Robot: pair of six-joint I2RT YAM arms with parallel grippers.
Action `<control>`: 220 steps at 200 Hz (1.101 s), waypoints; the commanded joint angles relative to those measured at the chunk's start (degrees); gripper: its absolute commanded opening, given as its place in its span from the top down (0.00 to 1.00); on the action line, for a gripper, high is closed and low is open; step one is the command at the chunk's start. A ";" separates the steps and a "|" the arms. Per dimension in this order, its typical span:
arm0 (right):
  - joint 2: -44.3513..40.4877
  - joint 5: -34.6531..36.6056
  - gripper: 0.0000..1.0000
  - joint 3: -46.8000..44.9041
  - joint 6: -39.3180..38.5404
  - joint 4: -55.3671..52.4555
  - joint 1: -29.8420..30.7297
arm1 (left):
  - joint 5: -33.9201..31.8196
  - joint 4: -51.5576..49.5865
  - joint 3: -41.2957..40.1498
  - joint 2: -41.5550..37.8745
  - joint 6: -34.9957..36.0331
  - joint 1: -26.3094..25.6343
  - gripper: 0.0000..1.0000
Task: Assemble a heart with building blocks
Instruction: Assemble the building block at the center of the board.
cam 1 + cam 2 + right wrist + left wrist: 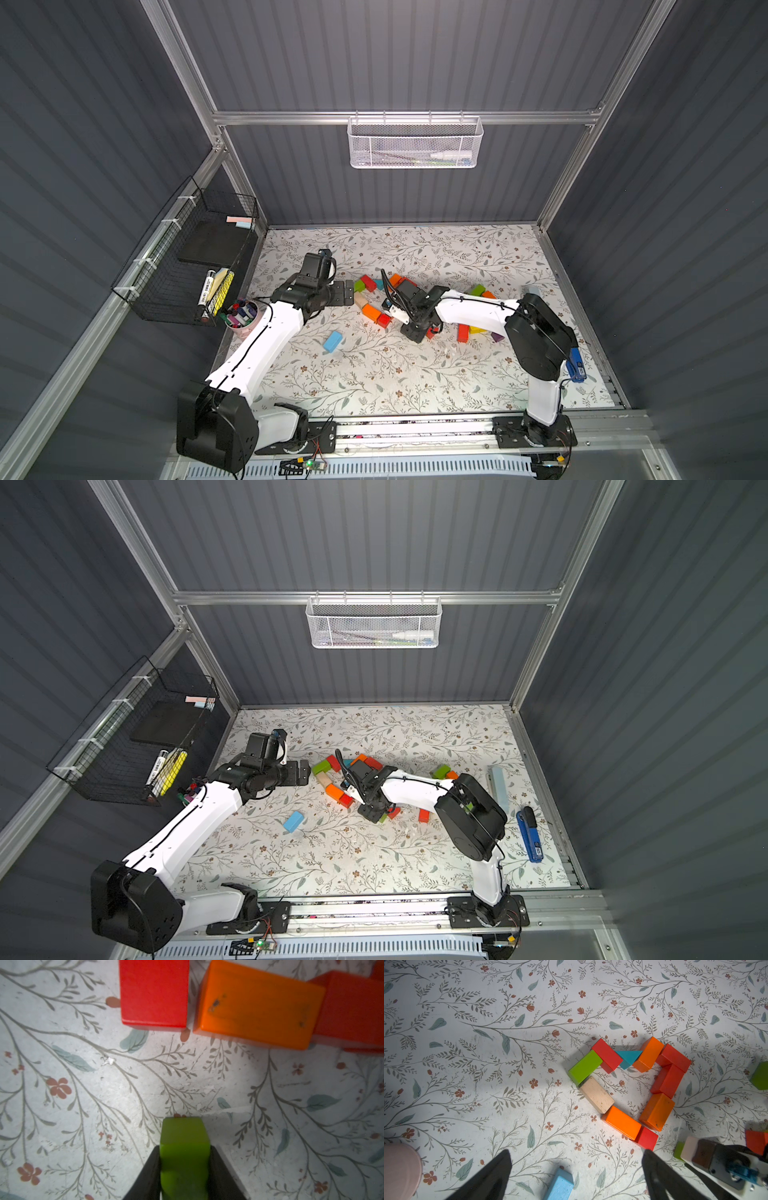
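I should open my right gripper, because the small green block is low over flat mat outside the ring's red cube.
The building blocks form a closed, heart-like ring on the flowered mat: green, red, a teal wedge, orange, two more red, orange, orange, a red cube and tan. My right gripper is shut on a small green block, held low over the mat just outside the ring's red cube and orange brick. My left gripper hangs open left of the ring, holding nothing. A light blue block lies alone nearer the front.
Loose blocks lie right of the ring: red, purple, green. A pink cup of markers and a black wire basket are at the left. A blue tool and a pale long bar lie at the right edge.
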 commanded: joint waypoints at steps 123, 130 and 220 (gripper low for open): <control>-3.12 0.96 0.42 1.08 2.60 0.75 0.03 | 1.38 -0.39 -0.04 -0.89 -0.57 0.13 0.01; -4.47 1.30 0.41 0.61 3.75 0.86 -0.14 | 1.53 -0.40 -0.05 -0.94 -0.52 0.19 0.01; -20.18 10.28 0.40 -11.93 41.95 -7.66 -13.07 | 4.30 0.12 0.08 -1.24 -0.13 0.13 0.01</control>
